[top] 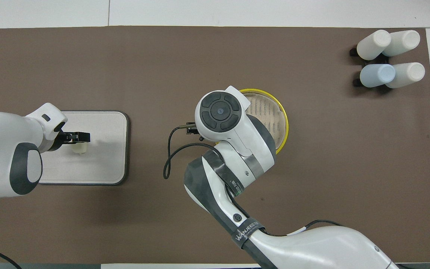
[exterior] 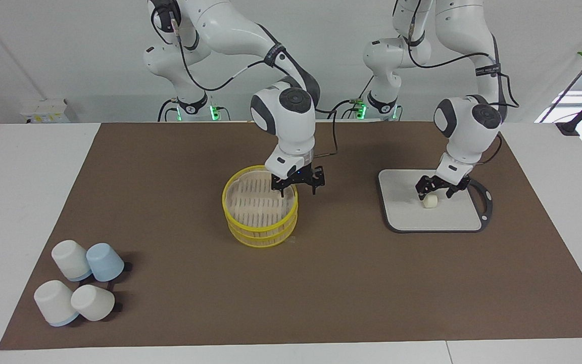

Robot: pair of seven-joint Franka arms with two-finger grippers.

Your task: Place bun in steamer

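It's too early to close my left gripper on the bun. Its fingers are still above the bun, which lies on the white board (top: 106, 157), so they need to lower around the bun first.
The bun (exterior: 430, 201) lies on a white board (exterior: 452, 215) toward the left arm's end of the table; it also shows in the overhead view (top: 78, 148). My left gripper (exterior: 436, 191) is open, above the bun, with its fingers not yet down around it. The steamer (exterior: 261, 236) stands mid-table. Its top piece (exterior: 253, 202) with a whitish slatted face sits on it and hides its floor. My right gripper (exterior: 298, 186) is open at the top piece's rim nearest the left arm, one finger inside the rim and one outside.
Several upturned cups (exterior: 81, 285), white and pale blue, stand together at the right arm's end, farther from the robots. A brown mat (exterior: 170, 202) covers the table. In the overhead view the right arm's hand (top: 220, 112) covers part of the steamer.
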